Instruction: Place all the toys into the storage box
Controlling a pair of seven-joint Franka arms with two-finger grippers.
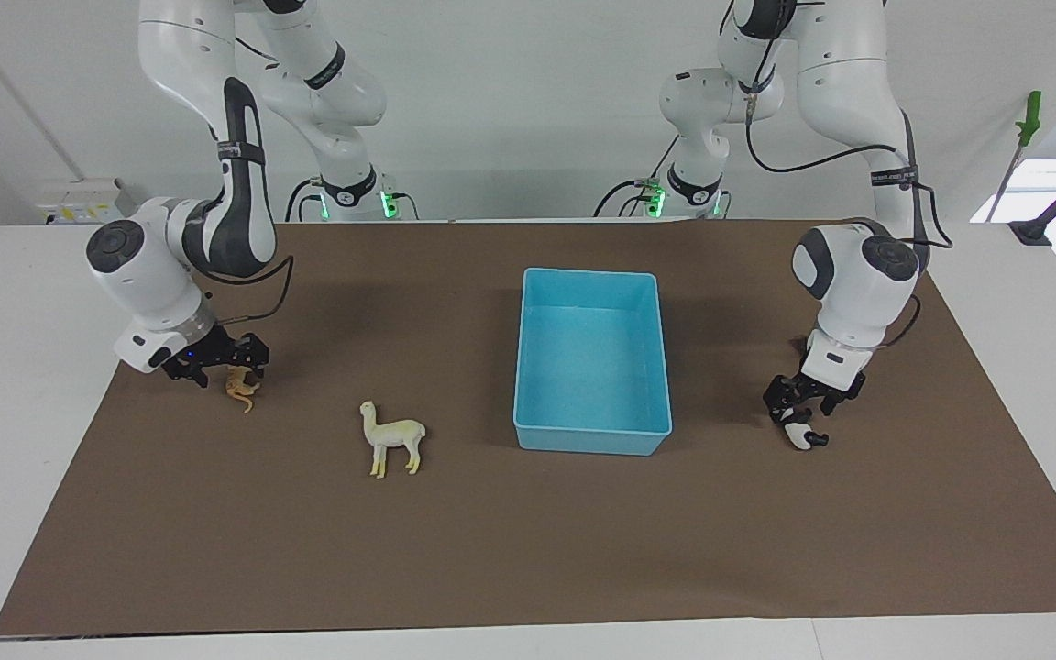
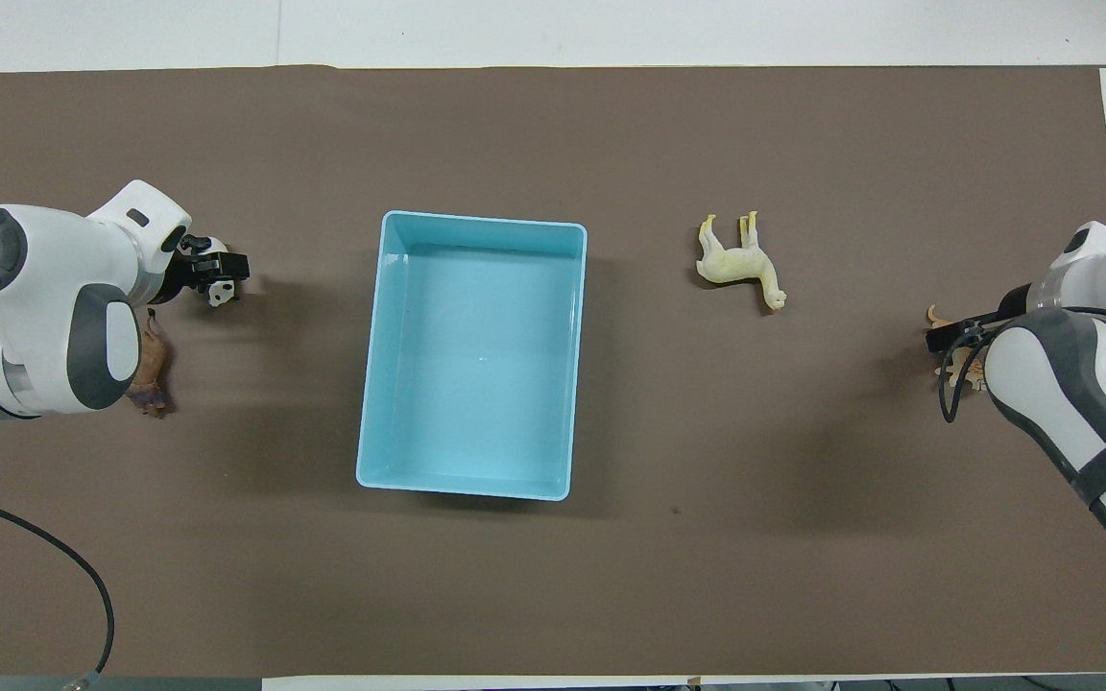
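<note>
My left gripper's fingers reach down beside the panda's head (image 2: 222, 293), low at the brown mat, so it should close on the panda now.
The light blue storage box (image 1: 590, 275) (image 2: 375, 384) stands empty at mid-table. The cream-white alpaca (image 1: 392, 438) (image 2: 735, 261) lies on the mat beside it, toward the right arm's end. My right gripper (image 1: 227, 367) (image 2: 958, 336) is low, right at the orange tiger (image 1: 241, 389) (image 2: 958, 369). My left gripper (image 1: 798, 408) (image 2: 212, 267) is low, right at the black-and-white panda (image 1: 801, 434) (image 2: 218, 291). The brown lion (image 2: 150, 374) lies under the left arm, partly covered in the overhead view.
A brown mat (image 1: 528, 550) (image 2: 803, 528) covers the white table. The box sits between the two grippers. A black clamp and a green-tipped rod (image 1: 1028, 119) stand off the mat at the left arm's end.
</note>
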